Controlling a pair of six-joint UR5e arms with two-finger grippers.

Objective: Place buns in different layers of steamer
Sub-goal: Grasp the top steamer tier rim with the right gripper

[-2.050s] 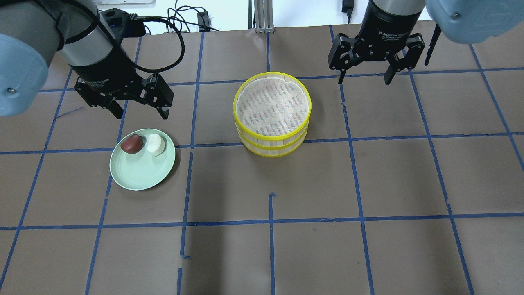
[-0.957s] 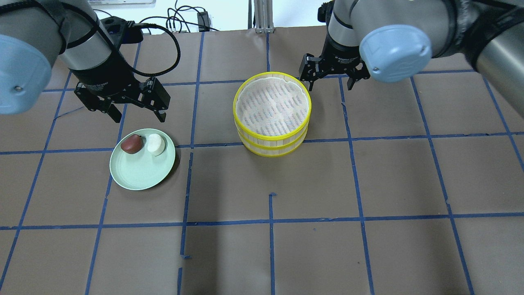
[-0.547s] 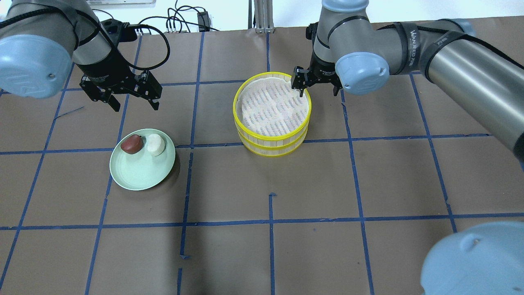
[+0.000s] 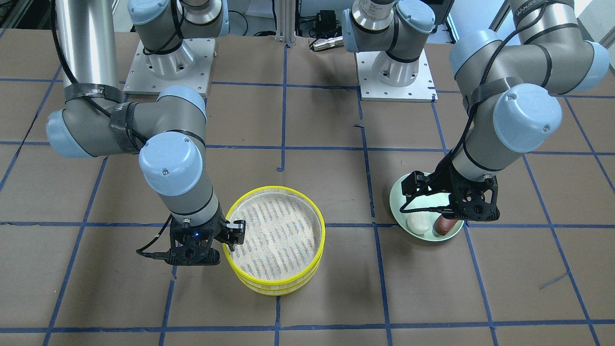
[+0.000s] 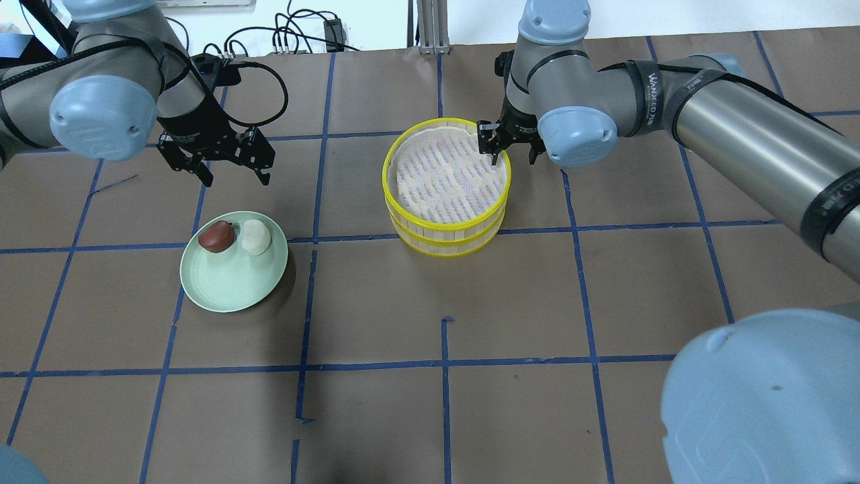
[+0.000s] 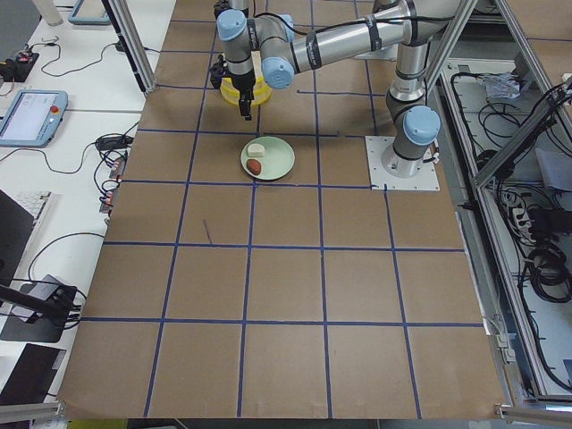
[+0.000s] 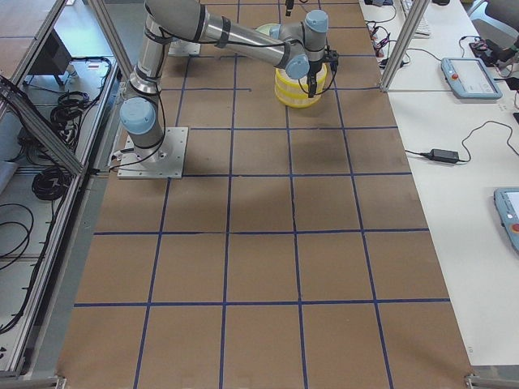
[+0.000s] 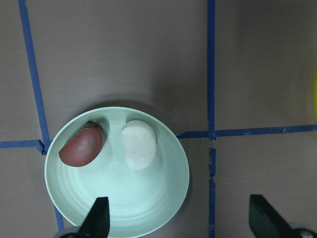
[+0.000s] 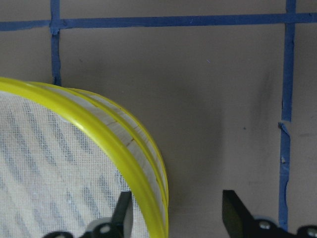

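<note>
My right gripper should next open up the steamer's layers for the buns, and grab the top layer by its yellow rim (image 9: 130, 166) for that.
The white bun (image 5: 256, 236) and the reddish-brown bun (image 5: 216, 236) lie side by side on the far part of a pale green plate (image 5: 232, 286). Both show in the left wrist view, white (image 8: 139, 145) and brown (image 8: 81, 146). The two steamer layers (image 5: 443, 232) stand stacked mid-table, and the top one is empty. My left gripper (image 5: 235, 176) is open, hovering above the plate's far edge. My right gripper (image 5: 512, 154) is open and straddles the top layer's far-right rim (image 9: 124, 163), with one finger inside and one outside.
The brown paper table (image 5: 443, 403) carries a grid of blue tape lines. Cables (image 5: 295, 33) lie at the far edge behind my left arm. My right arm's elbow (image 5: 759, 396) fills the near right corner of the overhead view.
My right gripper swung in from the far right and came down over the steamer's far-right rim. My left gripper moved lower and a little right, toward the plate. The buns have not moved.
</note>
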